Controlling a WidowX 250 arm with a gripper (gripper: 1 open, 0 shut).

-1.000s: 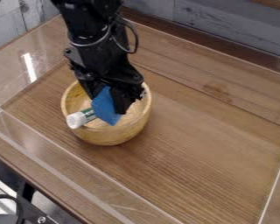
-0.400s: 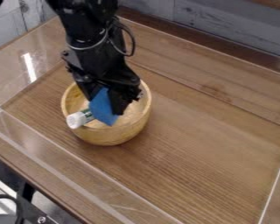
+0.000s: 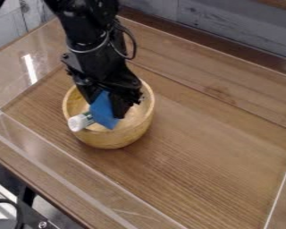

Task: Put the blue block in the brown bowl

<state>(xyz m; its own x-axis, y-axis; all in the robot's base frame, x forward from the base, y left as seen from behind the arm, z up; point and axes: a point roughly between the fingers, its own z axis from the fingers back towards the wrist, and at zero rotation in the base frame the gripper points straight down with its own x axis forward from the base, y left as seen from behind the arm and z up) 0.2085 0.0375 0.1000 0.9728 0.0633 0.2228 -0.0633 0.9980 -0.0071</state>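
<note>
I should open my gripper and let go of the blue block (image 3: 104, 112), because it is hanging inside the rim of the brown bowl (image 3: 131, 131), over the bowl's bottom.
The brown bowl (image 3: 131, 131) stands on the wooden table, left of centre. My black gripper (image 3: 105, 106) points steeply down into it from above and is shut on the blue block (image 3: 104, 112), which hangs tilted between the fingers just inside the rim. A white-and-green tube (image 3: 79, 122) lies in the bowl at its left edge. The bowl's far side is hidden behind the gripper.
The wooden table (image 3: 217, 134) is ringed by low transparent walls (image 3: 62, 179). A grey plank wall (image 3: 241, 22) runs along the back. The arm rises from the bowl toward the top left.
The gripper with the blue block has shifted slightly left over the bowl. It is still shut on the block.
</note>
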